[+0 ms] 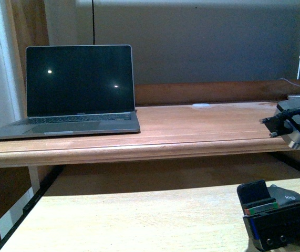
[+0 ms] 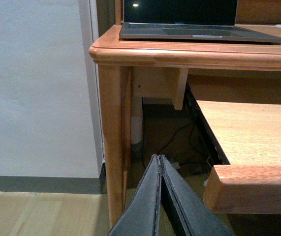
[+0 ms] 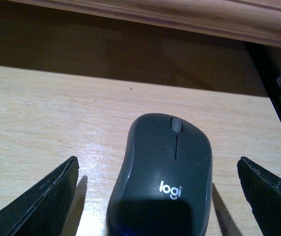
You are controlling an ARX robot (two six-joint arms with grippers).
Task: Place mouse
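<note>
The mouse (image 1: 288, 196) needs to go on the desk top (image 1: 192, 123) by the laptop. My right gripper will grab it by its long sides next.
The mouse (image 3: 165, 167) is dark grey with a light logo and lies flat on the pale pull-out shelf (image 3: 46, 118). My right gripper (image 3: 157, 172) is open, one finger on each side of the mouse, neither touching it. In the front view the mouse (image 1: 288, 196) shows at the lower right, partly hidden behind the right gripper (image 1: 276, 207). My left gripper (image 2: 160, 160) is shut and empty, hanging beside the desk's left leg (image 2: 113, 142), below the desk top.
An open laptop (image 1: 79, 89) with a dark screen stands on the upper desk top (image 1: 202, 128) at the left. A flat, light grey object (image 1: 297, 113) sits at the desk top's right end. The desk's front edge overhangs the shelf. Cables lie under the desk (image 2: 179, 147).
</note>
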